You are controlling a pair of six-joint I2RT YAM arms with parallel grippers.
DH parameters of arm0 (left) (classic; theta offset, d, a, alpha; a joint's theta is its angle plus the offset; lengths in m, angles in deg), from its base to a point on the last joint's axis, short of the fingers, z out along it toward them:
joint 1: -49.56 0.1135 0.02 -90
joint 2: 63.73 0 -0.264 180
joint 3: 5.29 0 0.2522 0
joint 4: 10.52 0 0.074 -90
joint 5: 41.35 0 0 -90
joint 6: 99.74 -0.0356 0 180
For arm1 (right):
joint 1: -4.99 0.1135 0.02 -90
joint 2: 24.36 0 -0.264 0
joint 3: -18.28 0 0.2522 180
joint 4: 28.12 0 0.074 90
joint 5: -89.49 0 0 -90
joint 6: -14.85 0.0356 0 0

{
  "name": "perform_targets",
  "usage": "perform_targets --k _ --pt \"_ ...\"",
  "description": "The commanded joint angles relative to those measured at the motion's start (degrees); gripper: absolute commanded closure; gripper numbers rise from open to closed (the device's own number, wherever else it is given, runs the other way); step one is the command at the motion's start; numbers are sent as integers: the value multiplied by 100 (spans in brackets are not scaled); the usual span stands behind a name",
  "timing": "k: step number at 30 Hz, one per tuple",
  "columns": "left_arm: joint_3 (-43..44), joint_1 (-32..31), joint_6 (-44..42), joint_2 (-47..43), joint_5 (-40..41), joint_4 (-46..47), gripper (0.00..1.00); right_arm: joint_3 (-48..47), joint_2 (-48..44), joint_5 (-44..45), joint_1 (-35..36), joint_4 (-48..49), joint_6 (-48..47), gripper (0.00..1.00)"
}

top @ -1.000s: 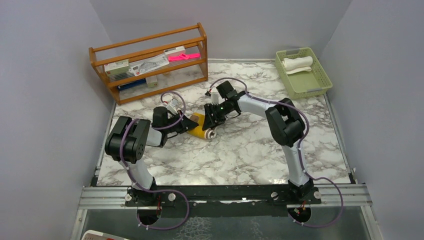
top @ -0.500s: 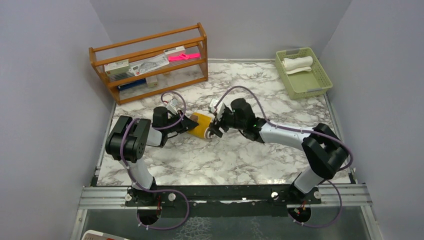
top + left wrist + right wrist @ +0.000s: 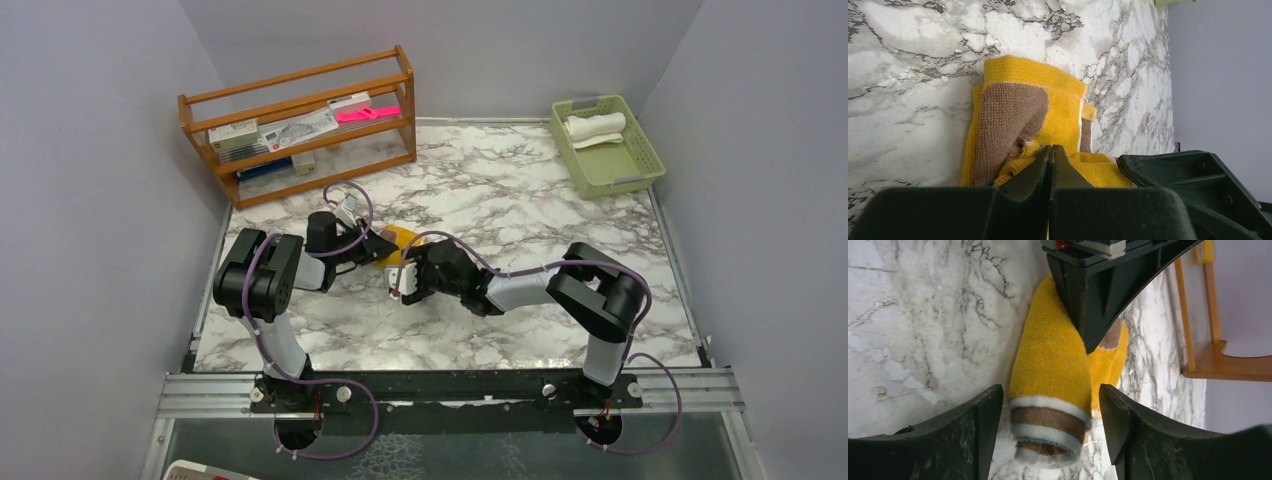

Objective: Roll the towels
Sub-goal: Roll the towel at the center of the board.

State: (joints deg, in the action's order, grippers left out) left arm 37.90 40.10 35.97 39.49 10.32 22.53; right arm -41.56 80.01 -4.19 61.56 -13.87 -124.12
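My right gripper isn't ready to close on the striped end yet and should move about 3 cm to the left and about 1 cm down first. My fingers are barely past the end's upper white stripe in the right wrist view.
The mustard-yellow towel [image 3: 402, 240] lies rolled on the marble table [image 3: 520, 200], with a brown and white striped end [image 3: 1048, 422]. My left gripper [image 3: 376, 249] is shut, and its tips [image 3: 1050, 150] press into the roll's loose yellow folds [image 3: 1058, 112]. Yellow cloth shows between the jaws. My right gripper [image 3: 399, 284] is open just near of the roll, with its fingers [image 3: 980, 415] on either side of the striped end and apart from it. The cream-white towel [image 3: 596, 126] lies rolled in the green basket [image 3: 640, 160].
A wooden shelf rack [image 3: 300, 125] with papers and a pink item stands at the back left. The basket sits in the back right corner. Grey walls close in three sides. The left gripper's body [image 3: 1103, 285] hangs over the roll in the right wrist view.
My right arm swung from the far side of the yellow roll round to its near side and lowered its open gripper at the striped end. The left gripper stayed put.
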Motion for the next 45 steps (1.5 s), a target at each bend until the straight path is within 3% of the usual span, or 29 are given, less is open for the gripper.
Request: perform_targets --k 1,10,21,24,27,32,36,38,43,45 --pt "-154 32 -498 427 629 -1162 100 -265 232 252 6 445 -477 31" --pt "-47 33 -520 592 549 -1256 100 -167 220 295 207 564 -750 32" --pt "0 37 -572 564 605 -1432 100 -529 557 368 338 79 -534 42" --pt "-7 35 -577 542 598 -1454 100 -666 656 469 335 -165 -359 49" --pt "-13 37 -567 505 589 -1465 100 -864 780 621 336 -512 -151 64" --pt "-17 74 -379 133 500 -1486 100 -990 817 816 295 -805 603 98" --pt "8 427 90 -967 386 -1659 100 -783 434 479 202 -922 1444 99" --pt "157 737 185 -1537 311 -2090 93 -716 208 184 55 -977 2041 99" --pt "984 1085 -607 -2512 582 -3925 84 -1108 95 -869 -589 -1782 3568 99" --pt "1043 1086 -776 -2708 625 -4168 82 -1217 123 -1505 -948 -1880 4199 99"
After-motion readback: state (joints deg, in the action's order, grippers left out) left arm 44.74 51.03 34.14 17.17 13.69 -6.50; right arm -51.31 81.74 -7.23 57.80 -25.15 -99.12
